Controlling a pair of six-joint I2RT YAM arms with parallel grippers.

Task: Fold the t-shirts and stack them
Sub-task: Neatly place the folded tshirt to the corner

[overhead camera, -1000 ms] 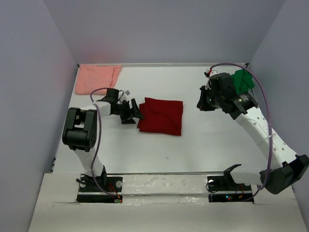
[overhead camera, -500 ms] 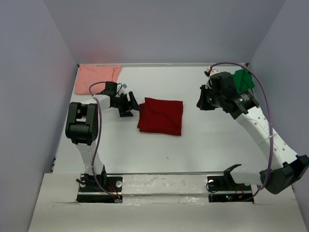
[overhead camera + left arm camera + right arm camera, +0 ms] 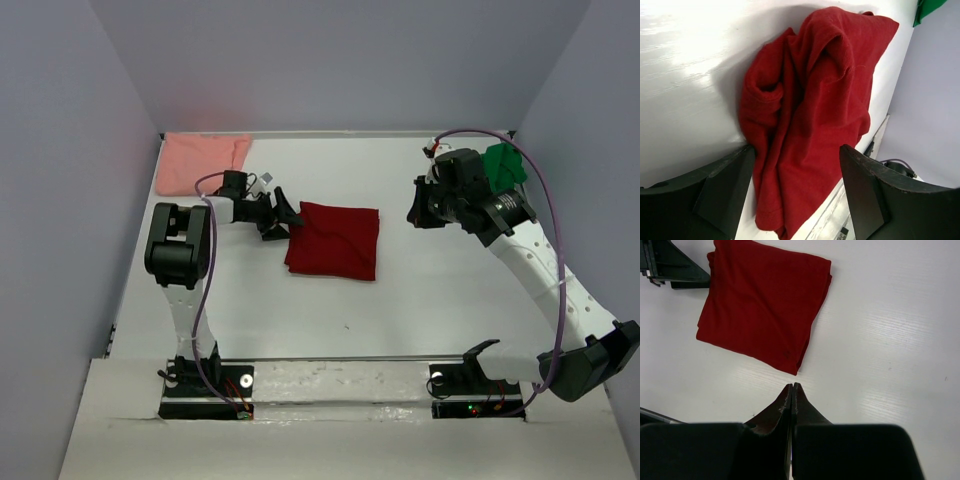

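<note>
The folded red t-shirt needs to be stacked on the pink t-shirt. My left gripper should next grab it by the middle of its bunched edge, with the layers together.
A folded dark red t-shirt lies mid-table, also in the left wrist view and the right wrist view. My left gripper is open at its left edge; the two fingers straddle the bunched near edge without closing. A pale salmon pink t-shirt lies folded at the back left corner. A bright green t-shirt sits at the back right, behind my right arm. My right gripper hovers to the right of the red shirt, shut and empty.
Grey walls close in the white table on the left, back and right. A raised ledge with both arm bases runs along the near edge.
My left gripper pulled back a little from the red shirt's left edge, then moved right again to its upper left corner. The right arm has not moved.
</note>
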